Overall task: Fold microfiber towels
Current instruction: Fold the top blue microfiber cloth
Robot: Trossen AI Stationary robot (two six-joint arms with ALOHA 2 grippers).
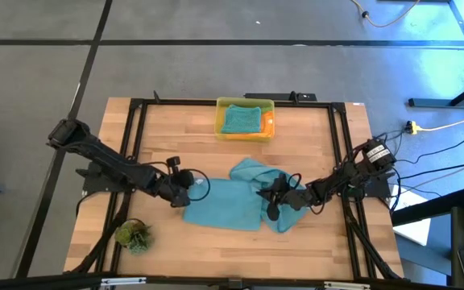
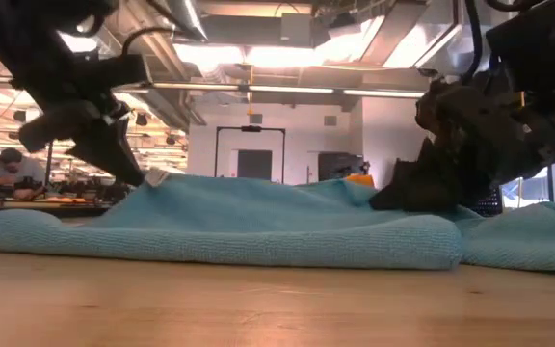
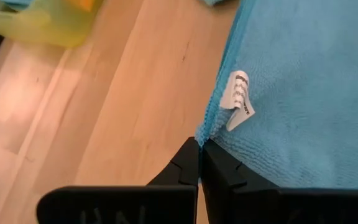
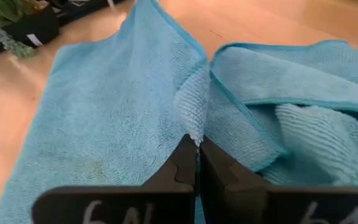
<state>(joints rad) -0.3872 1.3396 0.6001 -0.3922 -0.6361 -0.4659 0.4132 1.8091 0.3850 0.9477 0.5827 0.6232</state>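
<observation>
The pinched cloth peaks low in the fingers beside the crumpled towel (image 4: 312, 134) and would settle there, so my right gripper should open its fingers.
A teal-blue microfiber towel (image 1: 224, 205) lies spread in the middle of the table. A second teal-blue towel (image 1: 252, 171) lies crumpled against its right side and partly under it. My left gripper (image 1: 188, 192) is shut on the spread towel's left edge, beside a white label (image 3: 240, 99). My right gripper (image 1: 269, 193) is shut on cloth at that towel's right edge, where the two towels meet. A folded teal-blue towel (image 1: 240, 119) and an orange one (image 1: 267, 125) sit in the yellow bin (image 1: 245, 103). My left gripper pinches the towel's hemmed left edge (image 3: 205, 134) between its two fingers, next to the label. The fingers come from the table's left, slanting down. That edge (image 2: 157, 178) is raised a little, as is the towel's far side, stretched between the grippers; the near side lies on the table. My right gripper pinches a small bunched bit of teal cloth (image 4: 193, 121) at the towel's right edge between its two fingertips. One layer or several, I cannot tell. The fingers come from the table's right, slanting slightly down. The cloth rises to the fingertips while the towel's near side lies on the table.
The yellow bin stands at the middle of the far edge. A small green plant tuft (image 1: 133, 235) sits at the near left corner. A black frame (image 1: 135, 129) runs around the tabletop. Bare wood (image 1: 216, 250) shows between the towels and the near edge.
</observation>
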